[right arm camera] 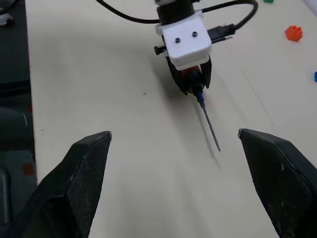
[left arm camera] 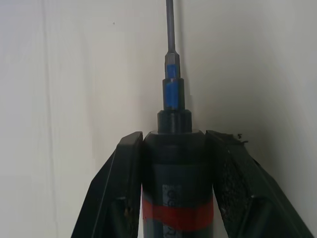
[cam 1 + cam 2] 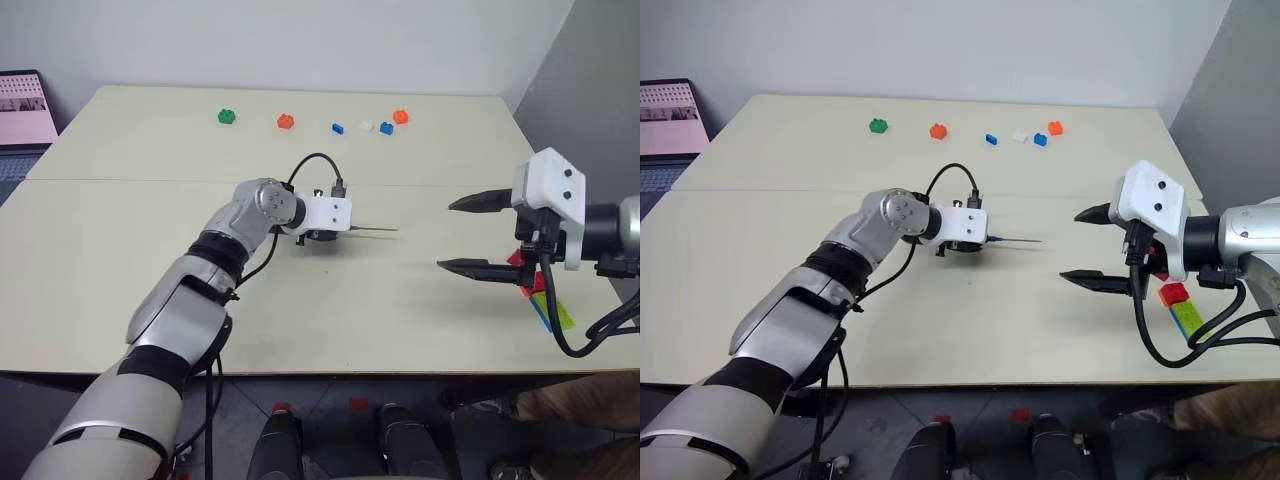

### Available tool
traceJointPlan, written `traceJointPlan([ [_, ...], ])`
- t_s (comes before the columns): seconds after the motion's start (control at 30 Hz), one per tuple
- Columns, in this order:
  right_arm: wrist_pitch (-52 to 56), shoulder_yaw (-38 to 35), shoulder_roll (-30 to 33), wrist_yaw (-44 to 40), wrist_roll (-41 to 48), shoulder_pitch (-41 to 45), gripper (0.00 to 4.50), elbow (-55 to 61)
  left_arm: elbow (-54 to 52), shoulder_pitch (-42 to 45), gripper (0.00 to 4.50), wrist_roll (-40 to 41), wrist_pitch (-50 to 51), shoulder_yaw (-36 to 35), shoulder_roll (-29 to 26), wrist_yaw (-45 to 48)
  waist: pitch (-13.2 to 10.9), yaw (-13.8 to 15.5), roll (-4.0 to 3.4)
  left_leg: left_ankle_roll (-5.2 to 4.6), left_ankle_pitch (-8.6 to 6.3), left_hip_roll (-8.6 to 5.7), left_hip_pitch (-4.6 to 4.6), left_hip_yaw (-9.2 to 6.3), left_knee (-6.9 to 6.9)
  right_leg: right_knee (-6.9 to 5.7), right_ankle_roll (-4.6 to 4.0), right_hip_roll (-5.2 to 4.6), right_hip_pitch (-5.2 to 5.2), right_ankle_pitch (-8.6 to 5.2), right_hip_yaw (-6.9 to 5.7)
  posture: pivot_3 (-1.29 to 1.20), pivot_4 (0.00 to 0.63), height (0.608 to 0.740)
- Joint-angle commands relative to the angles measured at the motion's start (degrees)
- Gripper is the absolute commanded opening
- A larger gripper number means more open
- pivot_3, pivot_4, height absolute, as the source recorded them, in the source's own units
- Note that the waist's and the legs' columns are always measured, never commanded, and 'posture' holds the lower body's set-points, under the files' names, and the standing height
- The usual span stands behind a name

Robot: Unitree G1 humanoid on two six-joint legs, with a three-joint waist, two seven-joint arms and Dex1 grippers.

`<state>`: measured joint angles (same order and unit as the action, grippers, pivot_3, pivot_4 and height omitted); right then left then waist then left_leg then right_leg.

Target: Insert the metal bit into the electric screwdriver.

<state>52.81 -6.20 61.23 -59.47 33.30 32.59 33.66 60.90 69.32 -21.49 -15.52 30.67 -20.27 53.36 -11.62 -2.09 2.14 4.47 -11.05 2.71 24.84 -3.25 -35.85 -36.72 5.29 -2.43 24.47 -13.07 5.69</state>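
The electric screwdriver (image 2: 173,168) lies low on the tabletop, the screwdriver's bit close beside its shadow, so it is time to open my left gripper now.
My left gripper (image 3: 322,236) is shut on the electric screwdriver (image 2: 173,168), a dark cylinder with a red band held between its two fingers. The metal bit (image 3: 376,230) sticks straight out of the screwdriver's narrow tip, low over the table and pointing toward my right side. In the right wrist view the bit (image 1: 210,126) extends from the left gripper (image 1: 194,84) toward the camera. My right gripper (image 3: 446,235) hovers to the right of the bit's free end, apart from it, open wide with nothing between its fingers (image 1: 79,173).
Several small coloured bricks lie along the table's far side, among them a green one (image 3: 227,116) and an orange one (image 3: 286,121). Red, green and blue pieces (image 3: 1185,310) sit near the right edge under my right arm. A laptop (image 3: 25,110) stands off the far left.
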Motion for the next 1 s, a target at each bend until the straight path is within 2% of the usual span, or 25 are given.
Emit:
traceJointPlan([
  [0.03,0.44,-0.19,1.04,1.45,0.4,0.1,4.32,0.88,3.48,2.64,1.61,-1.05,-1.94,-0.79,1.78,-1.35,0.0,0.16,0.0,0.0,0.0,0.0,0.01,0.0,0.0,0.0,0.0,0.0,0.0,0.0,0.0,0.0,0.15,0.74],
  [0.1,0.15,0.06,0.94,1.86,0.17,-0.23,4.32,0.37,4.13,2.95,2.32,-0.47,-2.57,-1.81,1.97,-0.05,0.0,0.2,0.0,0.0,0.0,0.0,0.01,0.0,-0.01,0.0,0.01,0.0,0.0,0.0,0.0,0.0,0.15,0.74],
  [0.23,-2.44,0.72,0.31,1.56,-0.95,-0.74,4.32,-0.92,2.65,2.81,3.27,1.04,-2.3,-4.02,0.98,3.07,0.0,0.21,0.0,0.0,0.0,0.0,0.0,-0.01,-0.01,-0.04,0.01,0.0,0.0,0.0,-0.01,0.0,0.15,0.74],
  [0.43,-5.97,2.58,-0.73,1.03,-2.17,-0.31,4.32,-3.81,-9.06,0.08,4.45,7.75,3.78,-11.39,-4.28,7.04,-0.01,-0.12,0.01,0.0,0.0,0.01,0.0,-0.02,-0.02,-0.11,0.02,0.01,0.02,0.02,-0.01,0.0,0.15,0.74],
  [0.5,-7.41,3.12,-0.75,0.72,-2.91,-0.47,4.32,-4.86,-15.61,-2.51,4.48,10.33,8.5,-14.17,-7.01,8.78,0.0,-0.29,0.0,0.0,0.0,0.02,-0.01,-0.02,-0.02,-0.15,0.06,0.01,0.02,0.03,-0.01,0.0,0.15,0.74],
  [0.63,-13.33,3.11,-1.8,-1.69,-3.96,-1.52,4.32,-8.21,-32.92,-13.11,4.48,15.87,21.33,-22.63,-16.99,10.84,0.0,-1.66,-0.03,0.0,0.0,0.05,-0.08,0.0,0.05,-0.16,0.25,0.02,0.01,0.14,0.01,0.0,0.15,0.74],
  [0.83,-20.82,2.28,-3.27,-3.16,-6.19,-4.32,4.32,-14.64,-53.88,-33.7,4.48,20.49,34.53,-33.64,-29.8,11.03,-0.01,-2.13,-0.03,0.0,0.01,0.09,-0.13,-0.05,0.02,-0.26,0.26,0.05,-0.05,0.14,-0.04,0.0,0.15,0.74],
  [1.0,-25.16,3.77,-4.45,-4.47,-8.32,-4.72,4.32,-19.53,-63.46,-46.58,4.48,25.92,38.64,-41.85,-34.08,11.06,-0.01,-1.53,-0.01,0.0,0.01,0.1,-0.16,-0.05,-0.12,-0.25,-0.04,0.04,-0.11,0.0,-0.07,0.0,0.15,0.74],
])
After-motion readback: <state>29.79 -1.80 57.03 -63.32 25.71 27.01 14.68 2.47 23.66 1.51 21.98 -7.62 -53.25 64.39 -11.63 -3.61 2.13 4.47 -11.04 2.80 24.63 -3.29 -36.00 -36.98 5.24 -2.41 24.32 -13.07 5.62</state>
